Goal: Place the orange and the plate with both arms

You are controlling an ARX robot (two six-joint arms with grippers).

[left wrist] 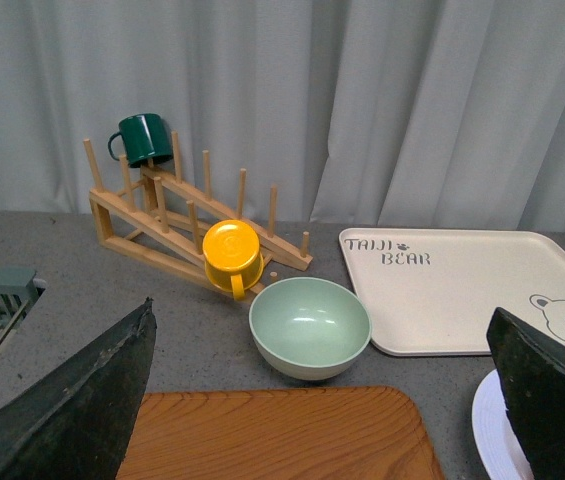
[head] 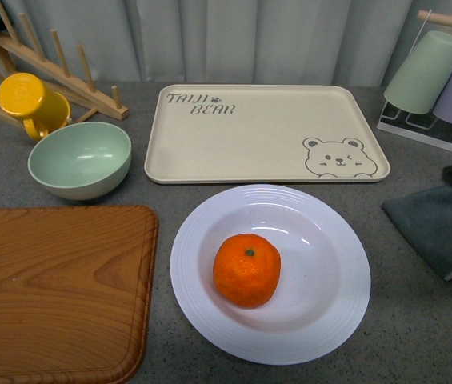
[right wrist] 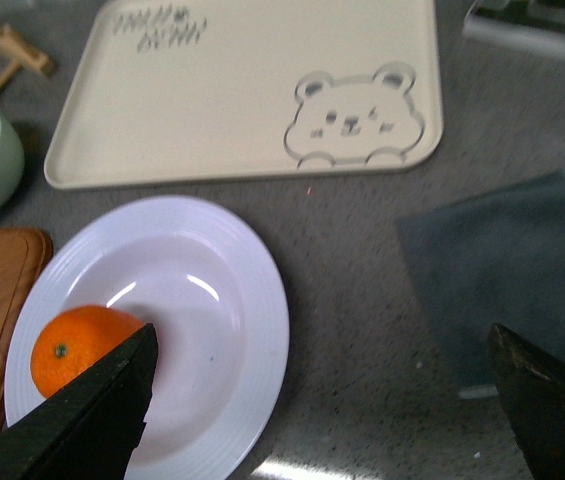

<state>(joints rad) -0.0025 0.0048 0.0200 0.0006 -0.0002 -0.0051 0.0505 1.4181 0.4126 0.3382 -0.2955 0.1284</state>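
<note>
The plate is far too wide for my fingers and has an orange [right wrist: 74, 350] in its hollow. My right gripper needs to pinch the plate by its bare rim [right wrist: 271, 335].
The orange [head: 246, 270] lies in the well of the white ridged plate [head: 202, 296] on the grey counter, in front of the beige bear tray [head: 266, 132]. In the right wrist view the orange [right wrist: 74, 350] and plate [right wrist: 247, 290] lie beside one finger; my right gripper [right wrist: 327, 400] is open and empty above bare counter next to the plate. My left gripper [left wrist: 327, 400] is open and empty above the wooden board [left wrist: 282, 435]; the plate's rim [left wrist: 492, 430] shows by one finger. Only the dark tip of my right gripper shows in the front view, at the right edge.
A pale green bowl [head: 80, 158] and yellow mug [head: 30, 102] on a wooden rack [head: 58, 72] stand at the back left. A wooden board [head: 54, 292] lies left of the plate. A grey cloth [head: 438, 224] and hanging cups [head: 438, 76] are at the right.
</note>
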